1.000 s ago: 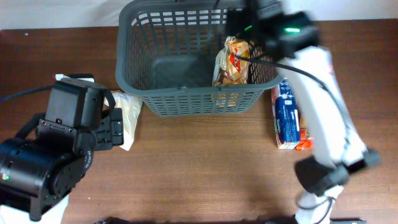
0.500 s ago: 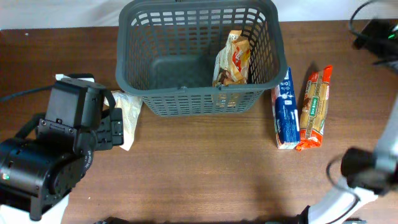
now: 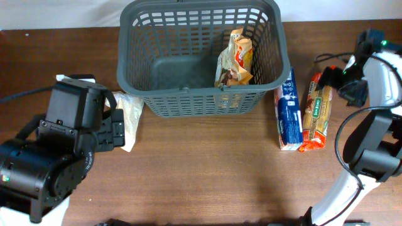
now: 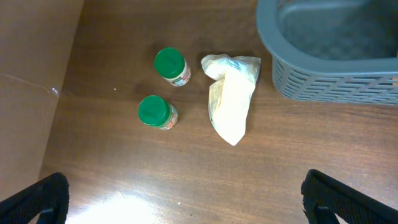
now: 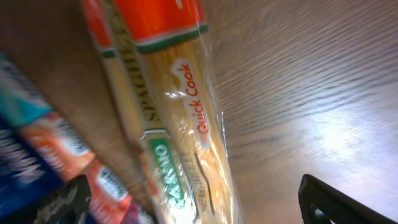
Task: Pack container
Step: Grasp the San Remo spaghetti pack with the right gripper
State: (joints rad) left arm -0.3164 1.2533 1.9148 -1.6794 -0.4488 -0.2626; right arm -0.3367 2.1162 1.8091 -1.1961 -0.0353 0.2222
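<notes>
My right gripper's fingers are above the top of the pack, so it needs to go lower before it closes on the spaghetti pack (image 3: 317, 110).
The container, a dark grey slotted basket (image 3: 188, 99), stands at the back middle of the table; its corner shows in the left wrist view (image 4: 336, 81). An orange snack bag (image 3: 235, 59) leans inside it on the right. My right gripper (image 3: 347, 86) is open and empty, low over a spaghetti pack (image 3: 317, 110) right of the basket; its fingers (image 5: 199, 208) straddle the pack (image 5: 180, 124). My left gripper (image 3: 113, 130) is open and empty (image 4: 186, 205) above the cream pouch and two green-lidded jars left of the basket.
A blue packet (image 3: 287, 110) lies between the basket and the spaghetti, and shows in the right wrist view (image 5: 25, 124). A cream pouch (image 4: 230, 102) lies by the basket's left corner (image 3: 129, 116). Two green-lidded jars (image 4: 169, 65) (image 4: 153, 111) stand left of it.
My right arm has swung from over the basket, beside the snack bag, out to the right and down over the spaghetti pack. The snack bag stays in the basket. The left arm has not moved.
</notes>
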